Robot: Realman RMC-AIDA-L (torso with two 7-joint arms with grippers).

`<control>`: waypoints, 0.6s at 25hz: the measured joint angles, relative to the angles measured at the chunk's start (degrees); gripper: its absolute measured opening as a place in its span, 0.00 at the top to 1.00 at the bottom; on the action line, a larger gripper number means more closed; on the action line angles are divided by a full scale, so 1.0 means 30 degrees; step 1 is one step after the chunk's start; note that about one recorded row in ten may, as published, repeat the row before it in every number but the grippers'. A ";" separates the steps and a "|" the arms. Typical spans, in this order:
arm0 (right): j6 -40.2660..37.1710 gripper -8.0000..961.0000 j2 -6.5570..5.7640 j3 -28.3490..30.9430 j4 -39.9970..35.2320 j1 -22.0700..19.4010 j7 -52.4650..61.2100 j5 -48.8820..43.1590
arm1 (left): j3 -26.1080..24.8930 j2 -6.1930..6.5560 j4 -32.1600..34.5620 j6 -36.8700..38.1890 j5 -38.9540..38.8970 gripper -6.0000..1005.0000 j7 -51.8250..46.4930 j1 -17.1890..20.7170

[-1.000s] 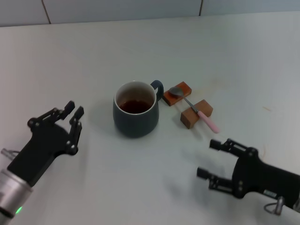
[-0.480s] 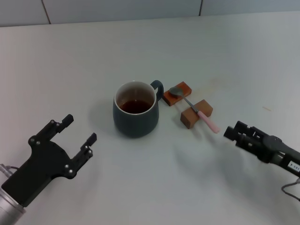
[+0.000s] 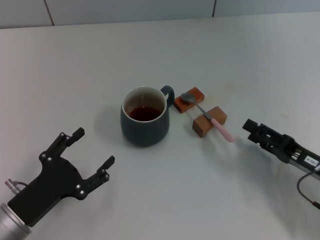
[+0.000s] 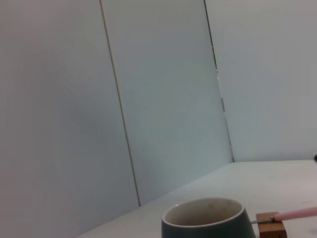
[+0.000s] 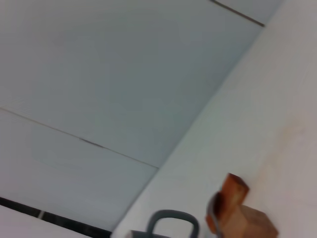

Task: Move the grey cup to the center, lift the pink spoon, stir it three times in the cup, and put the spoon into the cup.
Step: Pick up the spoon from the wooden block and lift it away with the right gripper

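My right gripper's fingers stop short of the spoon's pink handle (image 3: 223, 131), so closing now would miss it. My right gripper should lower about 4 cm and move about 3 cm toward the handle first, then close on it.
The grey cup (image 3: 144, 120) stands mid-table with dark reddish-brown liquid inside and its handle toward the far right. It also shows in the left wrist view (image 4: 208, 221). The pink spoon (image 3: 222, 131) lies across two brown wooden blocks just right of the cup, metal bowl on the far block, pink handle pointing to the near right. My left gripper (image 3: 94, 147) is open and empty, low at the near left, well apart from the cup. My right gripper (image 3: 249, 125) hovers just right of the spoon's handle end, not touching it.
The two wooden blocks (image 3: 190, 100) (image 3: 209, 121) sit close beside the cup's handle. In the right wrist view, the blocks (image 5: 233, 191) and the cup's handle (image 5: 171, 222) appear low. A tiled wall edge (image 3: 130, 20) runs along the back of the white table.
My left gripper has drawn back toward the near edge and turned. My right arm has swung and rotated, moving from the near right up to beside the spoon's handle end.
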 joint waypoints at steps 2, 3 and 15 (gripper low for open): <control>0.0586 0.16 0.0031 -0.0176 0.0143 0.0244 0.0017 -0.0070 | 0.0001 -0.0012 0.0005 -0.0019 -0.0001 0.14 0.0048 0.0003; 0.0715 0.16 0.0040 -0.0299 0.0222 0.0354 0.0017 -0.0072 | 0.0001 -0.0020 0.0005 -0.0019 0.0000 0.14 0.0123 0.0012; 0.1418 0.16 0.0130 -0.1325 0.0670 0.1058 -0.0307 -0.0092 | 0.0000 -0.0050 -0.0215 0.0105 0.0001 0.14 0.0726 0.0127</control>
